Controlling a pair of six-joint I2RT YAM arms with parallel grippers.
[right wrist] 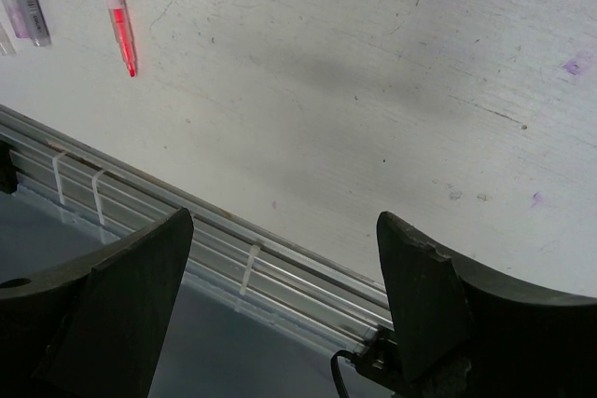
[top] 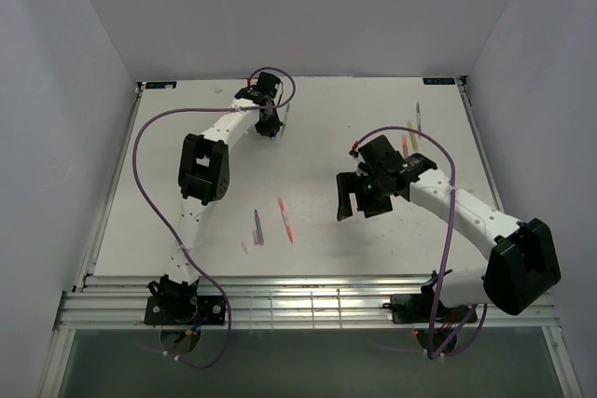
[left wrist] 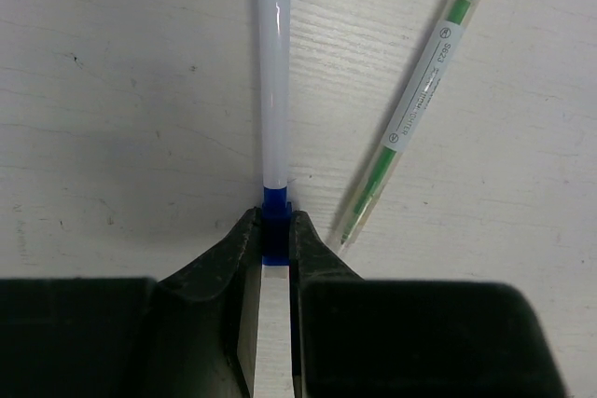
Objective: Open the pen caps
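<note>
My right gripper reaches the blue pen and grabs its white body next, which leaves the blue cap (left wrist: 275, 216) to my left gripper, to open the pen.
My left gripper (left wrist: 275, 230) is shut on the short blue cap (left wrist: 275, 216) at the near end of the blue pen (left wrist: 273, 90). The pen has a white barrel and lies flat on the table, pointing away from me. A green pen (left wrist: 420, 100) lies beside it on the right with a clear cap over its tip. In the top view the left gripper (top: 271, 125) is at the far side of the table. My right gripper (top: 357, 199) is open and empty above the table's middle right. From its wrist view (right wrist: 280, 258), a red pen (right wrist: 117, 6) with a bare tip lies ahead at the upper left.
A purple pen (top: 258, 227) and the red pen (top: 285, 219) lie near the table's front centre. An orange pen (top: 406, 143) and another thin pen (top: 418, 115) lie at the far right. The slotted metal rail (top: 308, 300) runs along the front edge.
</note>
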